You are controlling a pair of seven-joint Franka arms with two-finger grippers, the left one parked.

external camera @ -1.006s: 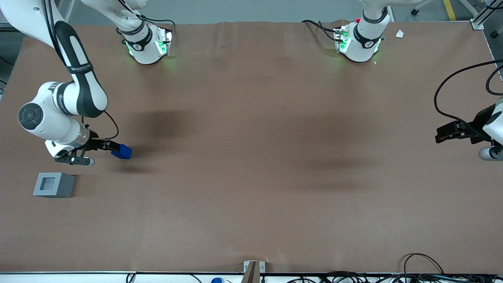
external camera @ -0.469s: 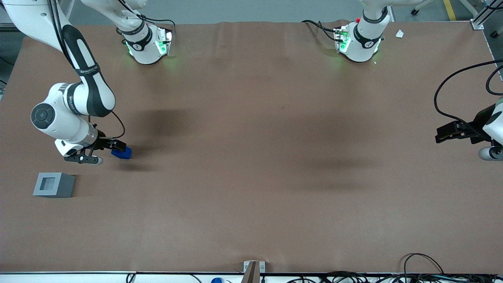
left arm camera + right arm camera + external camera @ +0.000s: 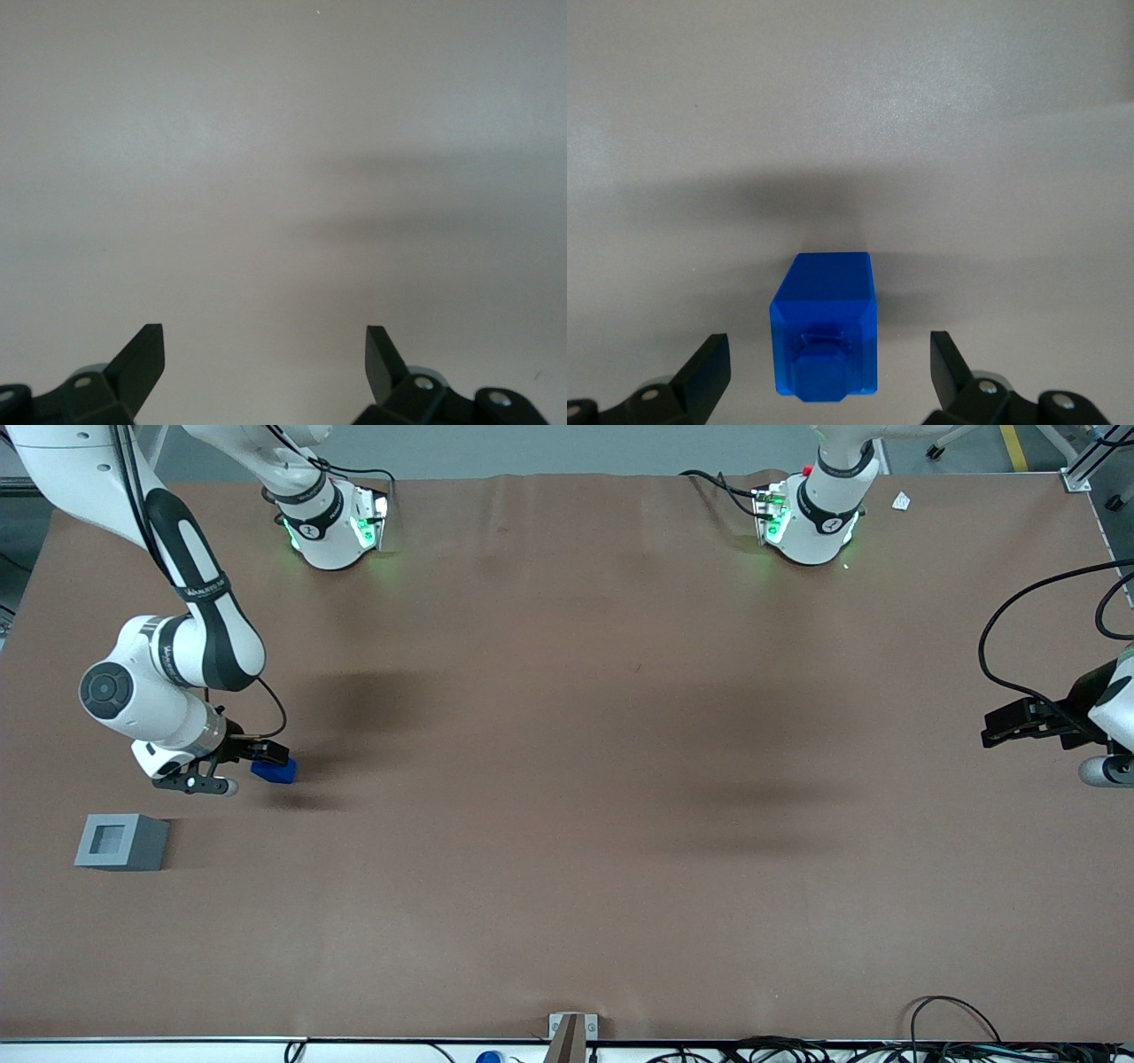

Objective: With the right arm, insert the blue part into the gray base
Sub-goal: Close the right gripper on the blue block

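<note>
The blue part's plain block end should stay free to enter the gray base, so my right gripper will next grab the blue part by its nub end (image 3: 266, 771) (image 3: 822, 365).
The blue part (image 3: 276, 771) lies on the brown table toward the working arm's end. In the right wrist view the blue part (image 3: 825, 326) lies between my fingertips with its stepped nub facing the camera, and neither finger touches it. My right gripper (image 3: 264, 759) is open and low over the part, its fingers (image 3: 709, 367) standing wide on either side. The gray base (image 3: 120, 841) with its square recess stands on the table nearer the front camera than the gripper, apart from the blue part.
The working arm's green-lit base (image 3: 332, 522) and the parked arm's base (image 3: 808, 518) stand at the table's edge farthest from the front camera. Cables (image 3: 957, 1036) lie along the near edge. A metal bracket (image 3: 571, 1032) sits mid near edge.
My right gripper has moved toward the blue part and lowered, now straddling it. The blue part and gray base have not moved.
</note>
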